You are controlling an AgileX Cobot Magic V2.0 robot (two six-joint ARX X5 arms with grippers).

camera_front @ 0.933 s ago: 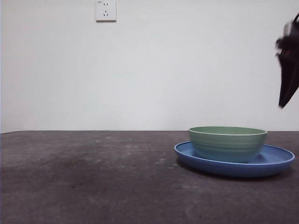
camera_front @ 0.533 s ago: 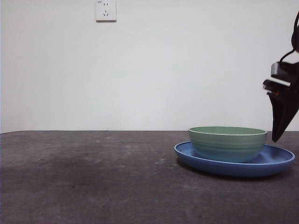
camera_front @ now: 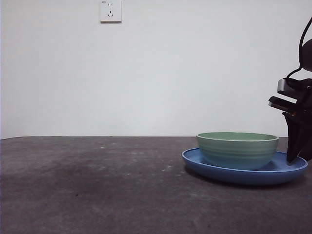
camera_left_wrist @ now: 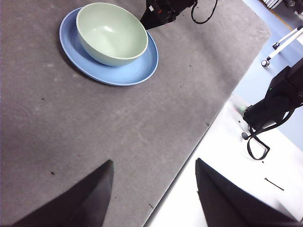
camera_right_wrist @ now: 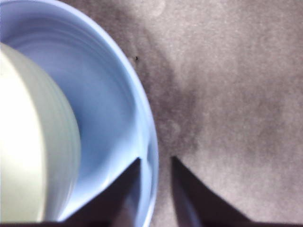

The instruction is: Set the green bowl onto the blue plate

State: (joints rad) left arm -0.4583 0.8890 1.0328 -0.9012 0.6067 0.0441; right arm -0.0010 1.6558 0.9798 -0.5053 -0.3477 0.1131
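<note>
I should next use my right gripper to grab the plate by its rim (camera_right_wrist: 150, 142), so that I can lift and carry it along with the blue plate's green bowl (camera_right_wrist: 33, 137).
The pale green bowl (camera_front: 237, 148) stands upright inside the blue plate (camera_front: 195, 158) at the right of the table. My right gripper (camera_front: 294, 158) has come down at the plate's right rim, beside the bowl and apart from it. In the right wrist view its jaws (camera_right_wrist: 156, 158) are narrowly open, one on each side of the plate's rim (camera_right_wrist: 150, 142), with the bowl's wall (camera_right_wrist: 28, 142) off to one side. The left wrist view looks down on bowl (camera_left_wrist: 111, 33), plate (camera_left_wrist: 128, 73) and the right gripper (camera_left_wrist: 154, 16) from afar. My left gripper (camera_left_wrist: 154, 161) hangs open and empty over the table's edge.
The dark grey table (camera_front: 97, 185) stretches to the left of the plate. A white wall socket (camera_front: 110, 10) sits high on the back wall. Beyond the table's edge are a white surface, a black clamp with cables (camera_left_wrist: 277, 101) and a stand's leg (camera_left_wrist: 284, 40).
The right gripper has come down from the upper right corner to the plate's right rim. Bowl and plate have not moved.
</note>
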